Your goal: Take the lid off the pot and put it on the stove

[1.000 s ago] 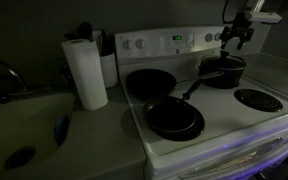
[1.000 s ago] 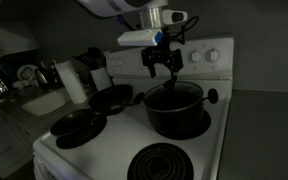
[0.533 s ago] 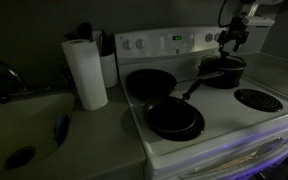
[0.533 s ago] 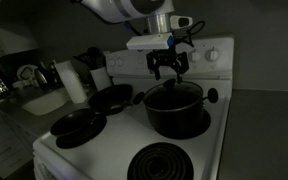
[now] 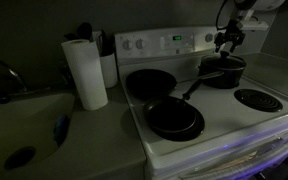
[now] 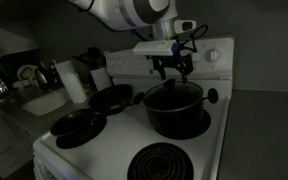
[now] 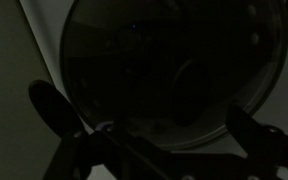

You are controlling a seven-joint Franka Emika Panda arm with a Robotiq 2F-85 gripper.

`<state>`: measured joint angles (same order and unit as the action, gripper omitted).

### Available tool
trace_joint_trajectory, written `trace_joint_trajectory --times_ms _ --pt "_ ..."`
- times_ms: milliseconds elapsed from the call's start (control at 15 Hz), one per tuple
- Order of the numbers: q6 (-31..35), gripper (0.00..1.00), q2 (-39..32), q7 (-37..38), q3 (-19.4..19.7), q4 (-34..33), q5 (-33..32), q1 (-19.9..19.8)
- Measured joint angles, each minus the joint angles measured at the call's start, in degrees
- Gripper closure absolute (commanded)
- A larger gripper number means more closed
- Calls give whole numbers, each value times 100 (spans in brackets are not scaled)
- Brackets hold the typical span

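The lid needs to go flat on the stove [image 5: 219, 125], so my gripper should next grab it by its central knob from above.
The dark pot [image 5: 224, 72] stands on the back burner of the white stove [image 5: 219, 125], the front pan's long handle pointing toward it. The glass lid [image 6: 174, 94] lies on the pot [image 6: 176, 112]. My gripper [image 5: 227, 40] hangs open and empty a little above the lid, in front of the back panel; it also shows in an exterior view [image 6: 172, 68]. In the wrist view the lid's metal rim and glass [image 7: 174, 70] fill the frame, with my open fingers [image 7: 154, 135] dark at either side below. The knob is hard to make out in the dark.
Two shallow black frying pans [image 5: 149, 84] [image 5: 174, 118] sit on the stove's other burners. A bare coil burner [image 5: 255, 99] lies at the front. A paper towel roll [image 5: 85, 72] stands on the counter by a sink [image 5: 19, 125]. The scene is very dim.
My gripper has shifted only a little, staying over the pot. The lid and pot have not moved.
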<state>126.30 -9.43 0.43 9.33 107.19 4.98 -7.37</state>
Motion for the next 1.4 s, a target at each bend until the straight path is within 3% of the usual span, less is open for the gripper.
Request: trace_joint_trajectory --times_ms 600,1267,1333,1400 --pt "71 0 -12 929 -19 22 22 5" --pt "71 0 -47 1013 -49 160 130 8" --pt "70 8 -55 1017 -54 160 130 10" --pt "68 25 -62 1036 -59 161 130 14"
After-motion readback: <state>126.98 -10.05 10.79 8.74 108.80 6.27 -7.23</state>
